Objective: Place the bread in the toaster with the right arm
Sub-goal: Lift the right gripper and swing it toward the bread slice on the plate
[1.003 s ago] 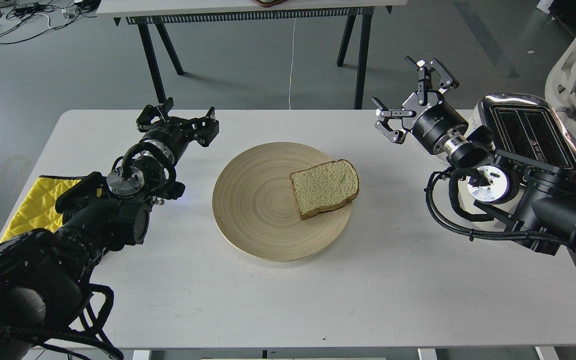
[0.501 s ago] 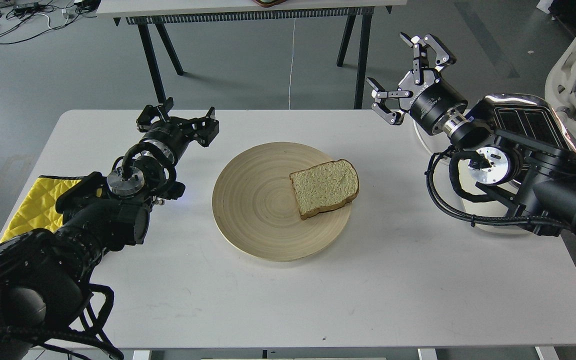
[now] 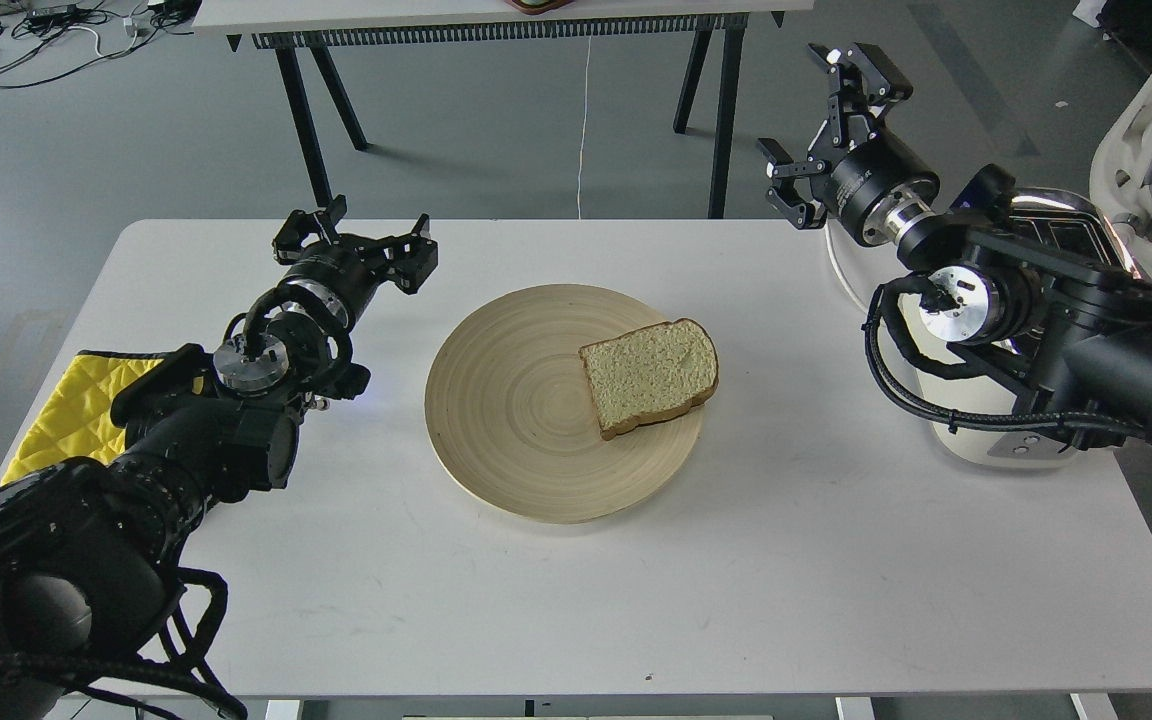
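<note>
I should grab the bread with my right gripper next by its rounded crust end, so the bread's flat end stays free to go into the toaster.
The bread, a pale tan slice with a brown crust, lies flat on the right half of a round wooden plate at the table's middle. The cream-white toaster with a chrome top stands at the table's right edge, mostly hidden behind my right arm. My right gripper is open and empty, raised above the table's far right edge, well up and right of the bread. My left gripper is open and empty, low over the table, left of the plate.
A yellow quilted cloth lies at the table's left edge under my left arm. A second table on black legs stands behind. A white chair is at the far right. A white cord curves by the toaster.
My right arm has risen and swung back and to the right, carrying its open gripper higher and further from the plate. The bread, plate and left arm have not moved.
</note>
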Available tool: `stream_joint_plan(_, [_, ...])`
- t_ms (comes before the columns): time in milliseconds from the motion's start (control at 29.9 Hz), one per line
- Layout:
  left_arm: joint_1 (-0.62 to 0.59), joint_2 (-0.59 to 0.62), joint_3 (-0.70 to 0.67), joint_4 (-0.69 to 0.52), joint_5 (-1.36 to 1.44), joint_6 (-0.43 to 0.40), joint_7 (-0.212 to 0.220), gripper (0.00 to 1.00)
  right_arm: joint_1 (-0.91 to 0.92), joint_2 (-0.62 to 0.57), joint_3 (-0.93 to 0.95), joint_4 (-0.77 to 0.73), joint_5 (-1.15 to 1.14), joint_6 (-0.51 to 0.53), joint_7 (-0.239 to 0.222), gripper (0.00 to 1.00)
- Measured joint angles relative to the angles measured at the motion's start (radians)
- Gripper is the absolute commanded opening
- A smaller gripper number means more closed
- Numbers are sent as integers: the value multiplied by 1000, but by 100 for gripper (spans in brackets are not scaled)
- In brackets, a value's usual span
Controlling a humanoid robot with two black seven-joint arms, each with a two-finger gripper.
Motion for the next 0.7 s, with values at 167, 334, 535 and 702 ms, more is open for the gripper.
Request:
stream_joint_plan(167, [0,-1,0,0,0,0,0,100,19,32,-108,0,-82,-108,0,98])
stream_joint_plan(334, [0,-2,0,0,0,0,0,100,25,74,-214,-1,-139,-207,0,98])
stream_joint_plan(535, [0,-2,0,0,0,0,0,100,21,113,-288,3,-193,-290,-12,98])
stream_joint_plan(702, [-1,-2,0,0,0,0,0,100,1,117,-301,25,-234,-314,-50,98])
